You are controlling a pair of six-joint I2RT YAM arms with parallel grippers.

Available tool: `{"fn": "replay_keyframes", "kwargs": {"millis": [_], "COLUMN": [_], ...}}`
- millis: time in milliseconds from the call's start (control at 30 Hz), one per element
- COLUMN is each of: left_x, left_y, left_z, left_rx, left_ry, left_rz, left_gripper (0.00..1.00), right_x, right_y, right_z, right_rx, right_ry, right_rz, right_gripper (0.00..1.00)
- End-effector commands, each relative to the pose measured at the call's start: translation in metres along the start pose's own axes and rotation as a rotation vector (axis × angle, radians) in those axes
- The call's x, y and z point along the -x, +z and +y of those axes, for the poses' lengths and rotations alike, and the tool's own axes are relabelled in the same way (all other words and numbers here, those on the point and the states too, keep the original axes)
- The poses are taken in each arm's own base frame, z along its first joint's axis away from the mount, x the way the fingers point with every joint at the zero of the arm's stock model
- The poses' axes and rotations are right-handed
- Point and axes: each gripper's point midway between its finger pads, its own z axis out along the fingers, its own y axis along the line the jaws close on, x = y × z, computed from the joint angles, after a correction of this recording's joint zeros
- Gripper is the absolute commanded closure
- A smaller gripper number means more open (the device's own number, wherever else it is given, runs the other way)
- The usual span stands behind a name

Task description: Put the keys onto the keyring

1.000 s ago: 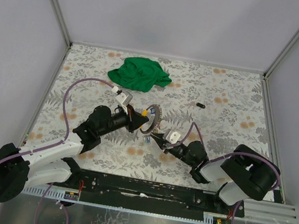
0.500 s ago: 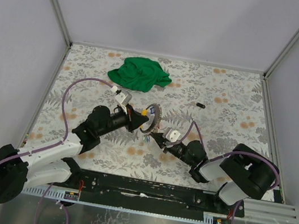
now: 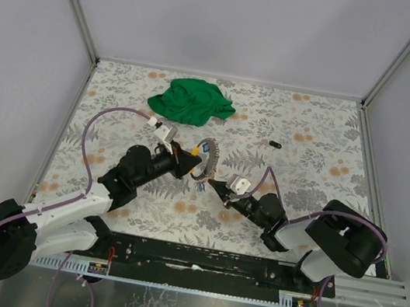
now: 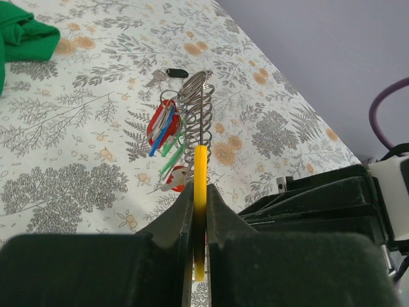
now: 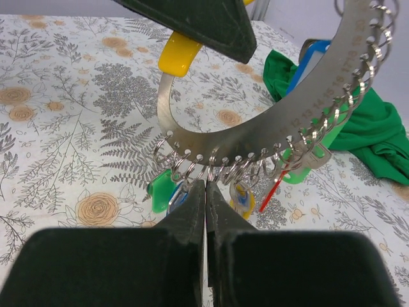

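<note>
The keyring hangs above the tablecloth, so I should keep holding it, lower my left gripper about 6 cm and move it about 3 cm back toward its base first, and only then let go. The yellow cap (image 4: 200, 169) would drop if I opened my left gripper now.
The keyring (image 3: 206, 156) is a curved grey metal band with a yellow end cap (image 4: 200, 169) and a row of small split rings (image 5: 255, 137). My left gripper (image 3: 188, 162) is shut on the yellow cap (image 5: 181, 54) and holds the band above the table; its jaws (image 4: 200, 198) pinch the cap edge-on. Several keys (image 3: 201, 187) with green (image 5: 160, 189), yellow-blue (image 5: 243, 198) and red (image 5: 275, 185) heads hang from the rings. My right gripper (image 3: 212, 183) is shut, its tips (image 5: 206, 185) pinching one small ring under the band.
A loose key with a black head (image 3: 273, 144) lies on the floral tablecloth to the right, and it also shows in the left wrist view (image 4: 167, 73). A crumpled green cloth (image 3: 192, 100) lies at the back. Grey walls stand on three sides.
My left gripper and the keyring have shifted slightly to the left, and my right gripper slightly to the right. Both stay shut.
</note>
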Motion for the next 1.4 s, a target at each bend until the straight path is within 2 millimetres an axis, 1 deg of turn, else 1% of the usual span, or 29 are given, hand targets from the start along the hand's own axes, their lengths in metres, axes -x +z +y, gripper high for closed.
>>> {"fn": "replay_keyframes", "kwargs": {"millis": [0, 133, 233, 300, 467, 533, 700, 733, 800, 867, 1033, 1133, 1233, 1267, 1333, 1367], "left_x": [0.033, 0.029, 0.019, 0.008, -0.019, -0.028, -0.046, -0.052, -0.057, -0.064, -0.079, -0.084, -0.09, -0.093, -0.098, -0.1], "left_y": [0.001, -0.001, -0.004, -0.007, -0.018, -0.023, -0.028, -0.029, -0.03, -0.031, -0.036, -0.037, -0.036, -0.037, -0.039, -0.04], "left_z": [-0.003, 0.004, 0.007, 0.01, 0.023, 0.027, 0.027, 0.029, 0.03, 0.035, 0.049, 0.052, 0.054, 0.057, 0.061, 0.062], "left_rx": [0.04, 0.083, 0.095, 0.106, 0.15, 0.164, 0.137, 0.142, 0.142, 0.167, 0.233, 0.243, 0.257, 0.272, 0.295, 0.306], "left_ry": [-0.052, -0.138, -0.216, -0.277, -0.416, -0.468, -0.577, -0.598, -0.628, -0.652, -0.696, -0.729, -0.751, -0.75, -0.732, -0.718], "left_rz": [-0.113, -0.116, -0.109, -0.095, -0.08, -0.084, -0.08, -0.069, -0.064, -0.058, -0.051, -0.062, -0.048, -0.038, -0.025, -0.02], "left_gripper": [1.0, 1.0, 1.0, 0.98, 0.97, 0.94, 0.94, 0.94, 0.94, 0.9, 0.89, 0.92, 0.92, 0.87, 0.7, 0.65], "right_x": [0.028, 0.031, 0.034, 0.036, 0.038, 0.037, 0.027, 0.027, 0.028, 0.029, 0.029, 0.028, 0.022, 0.02, 0.016, 0.015], "right_y": [0.0, 0.0, 0.0, 0.0, -0.004, -0.005, -0.002, -0.001, -0.001, -0.002, -0.002, -0.002, -0.004, -0.004, -0.007, -0.008], "right_z": [-0.007, -0.008, -0.007, -0.006, -0.004, -0.003, 0.006, 0.008, 0.011, 0.012, 0.015, 0.02, 0.02, 0.019, 0.015, 0.012], "right_rx": [-0.032, -0.035, -0.027, -0.021, -0.013, -0.009, 0.04, 0.049, 0.06, 0.065, 0.078, 0.102, 0.097, 0.085, 0.06, 0.045], "right_ry": [-0.034, -0.055, -0.058, -0.055, -0.049, -0.048, -0.038, -0.033, -0.023, -0.016, -0.006, 0.019, 0.048, 0.055, 0.052, 0.043], "right_rz": [-0.088, -0.092, -0.102, -0.113, -0.125, -0.123, -0.093, -0.095, -0.106, -0.116, -0.12, -0.118, -0.09, -0.08, -0.066, -0.062], "right_gripper": [1.0, 1.0, 1.0, 1.0, 1.0, 1.0, 1.0, 1.0, 1.0, 1.0, 1.0, 1.0, 1.0, 1.0, 1.0, 1.0]}}
